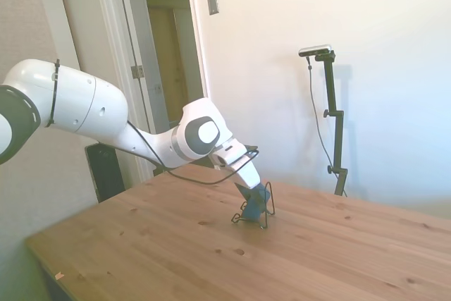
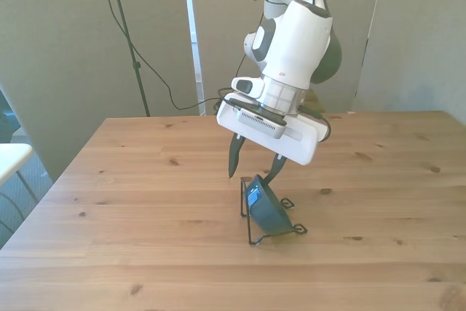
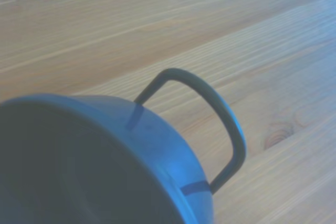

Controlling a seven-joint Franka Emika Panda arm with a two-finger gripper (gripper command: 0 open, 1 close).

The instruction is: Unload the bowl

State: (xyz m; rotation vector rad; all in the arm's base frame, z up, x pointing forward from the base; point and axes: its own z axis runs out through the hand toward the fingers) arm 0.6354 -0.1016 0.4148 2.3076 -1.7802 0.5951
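The bowl's round body is too wide for my gripper's fingers, so I should grab the bowl by its thin upper rim next.
A small dark blue-teal bowl stands on edge, tilted, in a thin black wire rack near the middle of the wooden table. From the side, the bowl leans in the rack. My gripper is open, just above the bowl's upper rim, one fingertip to each side and nothing between them. In the side view the gripper reaches the bowl's top from the left. Close up, the wrist view shows the bowl and a rack loop behind it.
The wooden table lies bare around the rack. A doorway and a white wall stand behind the table in the side view.
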